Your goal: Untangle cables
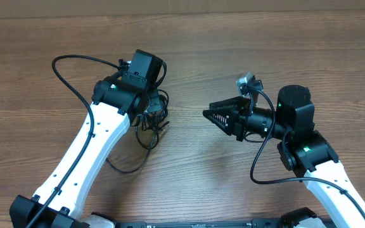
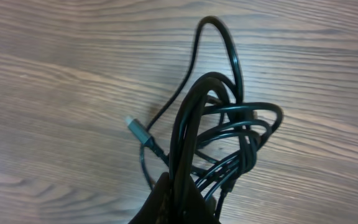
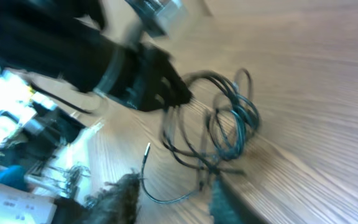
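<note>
My right gripper grabs the bundle's black loops beyond my left gripper's hold next, leaving the cable ends free, to untangle the cables.
The cables (image 1: 152, 124) hang as a tangled black bundle from my left gripper above the wooden table, just under my left arm's wrist. In the left wrist view the loops (image 2: 229, 124) fan out ahead of my left gripper (image 2: 178, 190), which is shut on several strands at the bottom edge. A grey plug (image 2: 135, 127) sticks out to the left of the loops. My right gripper (image 1: 208, 114) points left at the bundle from a short way off. Its blurred fingers (image 3: 124, 198) stand apart with nothing between them, and the cables (image 3: 229, 124) lie beyond them.
One loose cable end (image 1: 122, 168) trails toward the front beside the left arm. A thick arm wire (image 1: 68, 69) loops out at the left arm's far side, and another (image 1: 258, 171) hangs by the right arm. The table's back edge (image 1: 182, 10) runs along the top.
</note>
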